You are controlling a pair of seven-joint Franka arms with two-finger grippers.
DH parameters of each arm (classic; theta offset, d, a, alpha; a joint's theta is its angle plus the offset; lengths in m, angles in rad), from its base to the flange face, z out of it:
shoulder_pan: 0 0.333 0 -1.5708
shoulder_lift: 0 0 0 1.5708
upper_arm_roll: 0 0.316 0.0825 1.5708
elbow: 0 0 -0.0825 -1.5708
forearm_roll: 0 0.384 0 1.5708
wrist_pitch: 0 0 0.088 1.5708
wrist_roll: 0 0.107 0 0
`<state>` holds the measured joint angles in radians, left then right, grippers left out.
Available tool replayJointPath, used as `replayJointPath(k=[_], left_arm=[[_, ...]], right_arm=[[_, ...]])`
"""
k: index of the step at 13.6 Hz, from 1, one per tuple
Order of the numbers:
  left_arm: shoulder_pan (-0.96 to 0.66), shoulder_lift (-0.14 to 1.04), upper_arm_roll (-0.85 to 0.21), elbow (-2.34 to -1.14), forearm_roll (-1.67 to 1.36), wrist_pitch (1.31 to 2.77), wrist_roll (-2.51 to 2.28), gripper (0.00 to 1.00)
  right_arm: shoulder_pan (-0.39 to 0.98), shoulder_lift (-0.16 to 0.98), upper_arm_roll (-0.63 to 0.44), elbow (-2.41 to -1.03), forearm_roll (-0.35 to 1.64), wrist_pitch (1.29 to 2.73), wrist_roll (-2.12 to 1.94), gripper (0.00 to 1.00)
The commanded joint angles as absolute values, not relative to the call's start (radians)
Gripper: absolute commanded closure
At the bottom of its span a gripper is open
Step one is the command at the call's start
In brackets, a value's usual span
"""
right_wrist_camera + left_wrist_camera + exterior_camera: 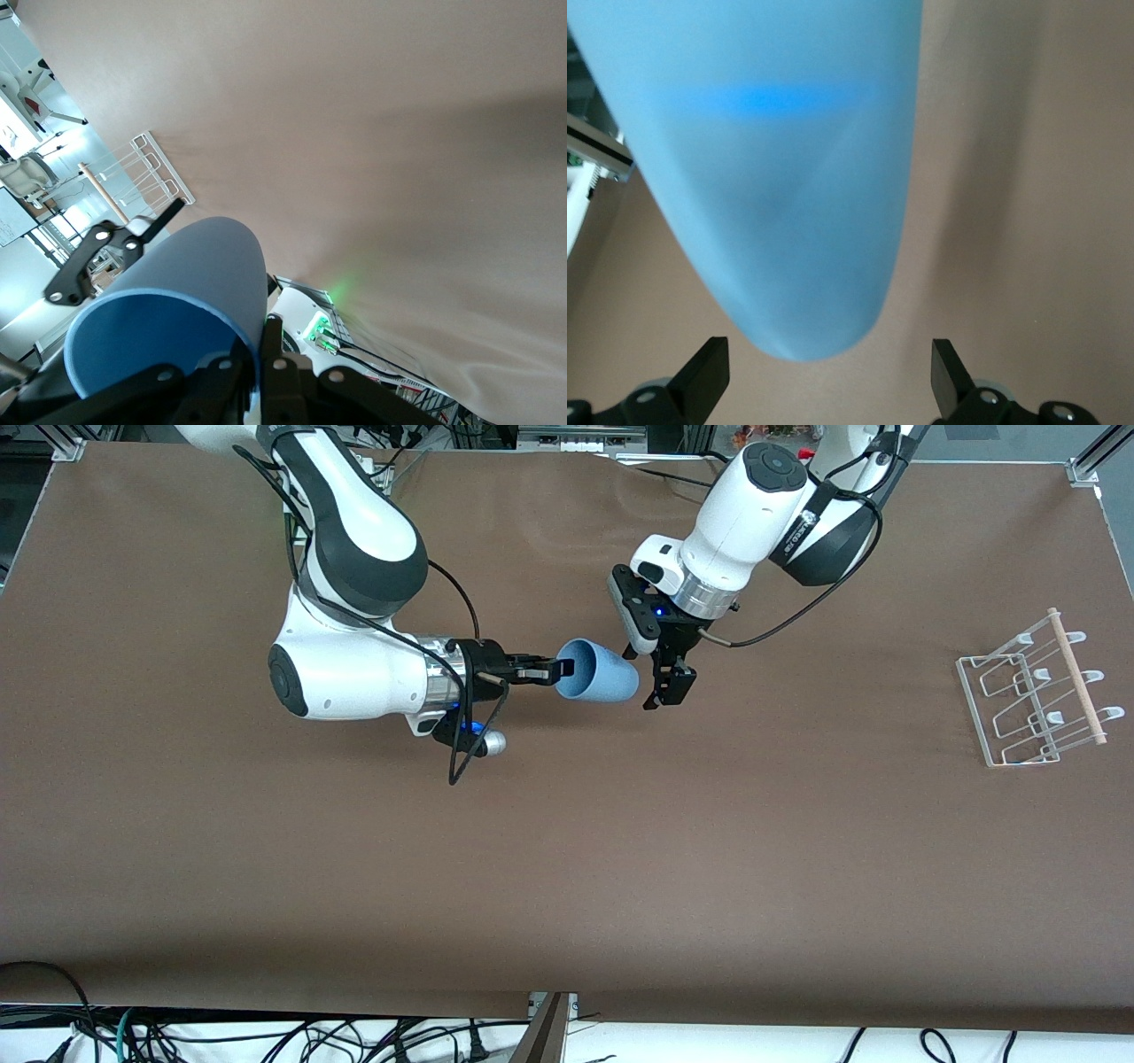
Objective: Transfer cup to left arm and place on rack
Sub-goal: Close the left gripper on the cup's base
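Observation:
My left gripper grabs the light-blue cup by its closed base next, so that the cup's rim stays free to go onto the rack (1041,691).
The light-blue cup (599,674) lies on its side in the air over the middle of the table. My right gripper (554,670) is shut on its rim, one finger inside and one outside, as the right wrist view (262,347) shows with the cup (168,310). My left gripper (654,677) is open, pointing down at the cup's closed base. In the left wrist view the cup (771,177) fills the space just ahead of the spread fingertips (709,372), which do not touch it. The rack (1041,691) stands at the left arm's end of the table.
The brown table cloth (567,868) is bare between the arms and the rack. Cables hang below the table's front edge (266,1036). The right wrist view also shows the rack (152,173) and the left gripper (97,252) farther off.

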<state>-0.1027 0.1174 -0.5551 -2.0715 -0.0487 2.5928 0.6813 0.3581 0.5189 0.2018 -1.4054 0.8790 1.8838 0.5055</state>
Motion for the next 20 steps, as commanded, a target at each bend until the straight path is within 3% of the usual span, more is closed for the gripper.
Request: replayJointPath(k=[1,10,11,12,13,14,17,18,19,20], left_arm=[[-0.097,0.086,-0.566,-2.065,-0.086,2.588,0.732,0.00],[-0.104,0.156,-0.578,-2.025,-0.084,2.663,0.687,0.00],[-0.104,0.161,-0.578,-2.025,-0.083,2.663,0.689,0.17],[-0.104,0.161,-0.578,-2.025,-0.083,2.665,0.692,0.53],[-0.103,0.160,-0.578,-2.025,-0.084,2.665,0.695,0.82],[-0.103,0.160,-0.578,-2.025,-0.084,2.665,0.698,0.96],[-0.100,0.152,-0.577,-2.023,-0.087,2.658,0.689,1.00],[-0.098,0.141,-0.577,-2.025,-0.086,2.651,0.689,1.00],[-0.097,0.130,-0.575,-2.025,-0.084,2.631,0.689,1.00],[-0.097,0.120,-0.575,-2.025,-0.084,2.622,0.689,1.00]], right_arm=[[0.357,0.525,0.207,-1.393,0.896,1.870,0.518,1.00],[0.379,0.538,0.210,-1.393,0.893,1.858,0.525,1.00],[0.379,0.538,0.210,-1.393,0.894,1.858,0.525,1.00],[0.379,0.540,0.212,-1.393,0.894,1.858,0.525,1.00],[0.380,0.540,0.210,-1.393,0.894,1.858,0.525,1.00],[0.379,0.541,0.210,-1.393,0.894,1.858,0.525,1.00],[0.377,0.541,0.210,-1.393,0.894,1.858,0.525,1.00],[0.370,0.541,0.209,-1.393,0.894,1.856,0.522,0.40],[0.365,0.538,0.207,-1.393,0.890,1.855,0.519,0.00],[0.357,0.537,0.203,-1.390,0.884,1.849,0.517,0.00]])
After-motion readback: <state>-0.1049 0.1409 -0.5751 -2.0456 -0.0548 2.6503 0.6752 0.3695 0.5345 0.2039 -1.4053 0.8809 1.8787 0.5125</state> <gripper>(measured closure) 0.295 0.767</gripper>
